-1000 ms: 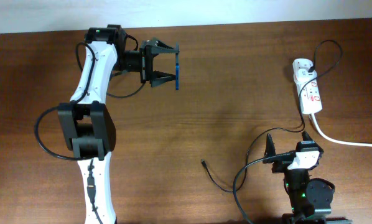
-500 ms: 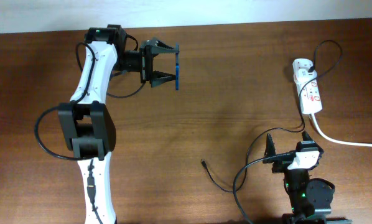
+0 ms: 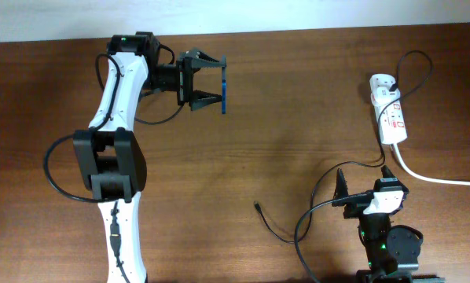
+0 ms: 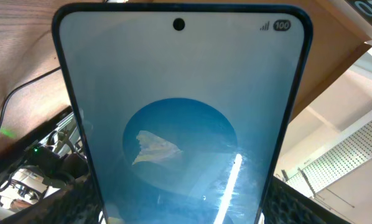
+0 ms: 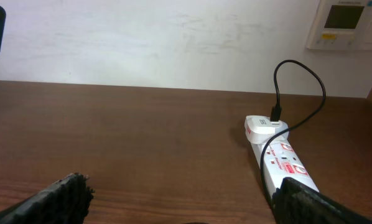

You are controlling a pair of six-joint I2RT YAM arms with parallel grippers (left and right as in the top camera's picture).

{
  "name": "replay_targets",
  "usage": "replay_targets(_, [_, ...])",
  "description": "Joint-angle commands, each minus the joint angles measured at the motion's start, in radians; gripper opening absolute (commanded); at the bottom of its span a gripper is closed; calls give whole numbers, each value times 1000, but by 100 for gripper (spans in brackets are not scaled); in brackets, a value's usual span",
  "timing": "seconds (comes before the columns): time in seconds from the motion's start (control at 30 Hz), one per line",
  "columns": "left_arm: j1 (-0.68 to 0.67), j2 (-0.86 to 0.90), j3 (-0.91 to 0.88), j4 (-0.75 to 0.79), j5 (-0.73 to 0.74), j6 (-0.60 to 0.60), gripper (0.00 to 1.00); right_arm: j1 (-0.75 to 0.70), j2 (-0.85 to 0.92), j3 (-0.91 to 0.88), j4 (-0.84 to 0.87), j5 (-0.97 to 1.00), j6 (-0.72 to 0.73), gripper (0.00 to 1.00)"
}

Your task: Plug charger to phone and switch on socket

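Observation:
I will pinch the phone [image 3: 224, 84] across its screen and back with my right gripper next. Then my left gripper can take hold of it again to plug in the charger.
My left gripper [image 3: 222, 81] is shut on the phone [image 3: 224, 84] and holds it on edge above the far left of the table. In the left wrist view the phone's blue screen [image 4: 180, 118] fills the frame between my fingers. The charger, a thin black cable, runs from the white plug on the socket [image 3: 391, 109] at the far right down past my right arm. Its small connector tip [image 3: 257, 206] lies on the table near the front middle. My right gripper [image 3: 365, 181] is open and empty at the front right. The socket also shows in the right wrist view [image 5: 279, 155].
A thick white cord [image 3: 439, 179] leaves the socket toward the right edge. The wooden table [image 3: 298, 134] ends at a white wall at the back. A wall thermostat [image 5: 344, 22] hangs at the upper right in the right wrist view.

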Motion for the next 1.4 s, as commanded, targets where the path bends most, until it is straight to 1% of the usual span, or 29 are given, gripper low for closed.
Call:
replay_targets(0.0, [6, -2, 26, -2, 58, -5, 80, 6, -6, -6, -4, 1, 4, 98])
replay_targets(0.3, [6, -2, 26, -2, 58, -5, 81, 6, -7, -6, 10, 18, -10, 98])
replay_targets(0.33, [6, -2, 26, -2, 58, -5, 81, 6, -7, -6, 100, -31, 25, 98])
replay_targets(0.37, [6, -2, 26, -2, 58, -5, 80, 6, -7, -6, 151, -131, 94, 98])
replay_targets(0.43, [6, -2, 26, -2, 58, -5, 80, 6, -7, -6, 227, -436, 277, 98])
replay_targets(0.5, [6, -2, 26, -2, 58, -4, 80, 6, -7, -6, 354, -493, 384, 98])
replay_targets(0.57, [6, -2, 26, -2, 58, -5, 80, 6, -6, 35, 528, -526, 417, 98])
replay_targets(0.6, [6, -2, 26, -2, 58, -5, 80, 6, 6, 113, 459, -535, 406, 98])
replay_targets(0.63, [6, -2, 26, -2, 58, -5, 81, 5, 83, 314, 163, -523, 272, 98])
replay_targets(0.67, [6, -2, 26, -2, 58, -5, 80, 5, 167, 446, -39, -473, 202, 99])
replay_targets(0.7, [6, -2, 26, -2, 58, -5, 80, 5, 262, 550, -184, -423, 172, 98])
replay_targets(0.73, [6, -2, 26, -2, 58, -5, 81, 5, 449, 730, -385, -396, 161, 98])
replay_targets(0.77, [6, -2, 26, -2, 58, -5, 80, 6, 573, 841, -462, -446, 161, 98])
replay_targets(0.8, [6, -2, 26, -2, 58, -5, 80, 6, 695, 923, -476, -570, 194, 98])
replay_targets(0.83, [6, -2, 26, -2, 58, -5, 80, 6, 762, 955, -428, -653, 265, 98])
replay_targets(0.87, [6, -2, 26, -2, 58, -5, 80, 16, 848, 1009, -420, -754, 293, 98])
replay_targets(0.9, [6, -2, 26, -2, 58, -5, 81, 49, 913, 1067, -479, -736, 283, 98])
replay_targets(0.93, [6, -2, 26, -2, 58, -5, 81, 187, 1047, 1220, -660, -516, 225, 98])
replay_targets(1.0, [6, -2, 26, -2, 58, -5, 81, 463, 1270, 1493, -916, 21, 306, 98])
replay_targets(1.03, [6, -2, 26, -2, 58, -5, 81, 571, 1369, 1602, -971, 144, 314, 98])
replay_targets(1.07, [6, -2, 26, -2, 58, -5, 81, 697, 1505, 1728, -1014, 314, 378, 98])
replay_targets(1.1, [6, -2, 26, -2, 58, -5, 81, 781, 1623, 1833, -1016, 425, 438, 98])
replay_targets(1.13, [6, -2, 26, -2, 58, -5, 81, 824, 1698, 1894, -992, 432, 439, 98])
replay_targets(1.17, [6, -2, 26, -8, 58, -5, 81, 851, 1766, 1918, -928, 462, 493, 99])
replay_targets(1.2, [6, -2, 26, -28, 58, -5, 82, 850, 1785, 1918, -897, 474, 548, 94])
replay_targets(1.23, [6, -2, 26, -36, 58, -5, 82, 850, 1791, 1918, -863, 472, 543, 93])
replay_targets(1.3, [6, -2, 26, -37, 58, -5, 82, 852, 1810, 1918, -832, 477, 544, 86])
replay_targets(1.33, [6, -2, 26, -45, 58, -5, 82, 852, 1834, 1918, -834, 534, 544, 81])
replay_targets(1.37, [6, -2, 26, -45, 58, -5, 82, 851, 1845, 1918, -832, 562, 544, 79])
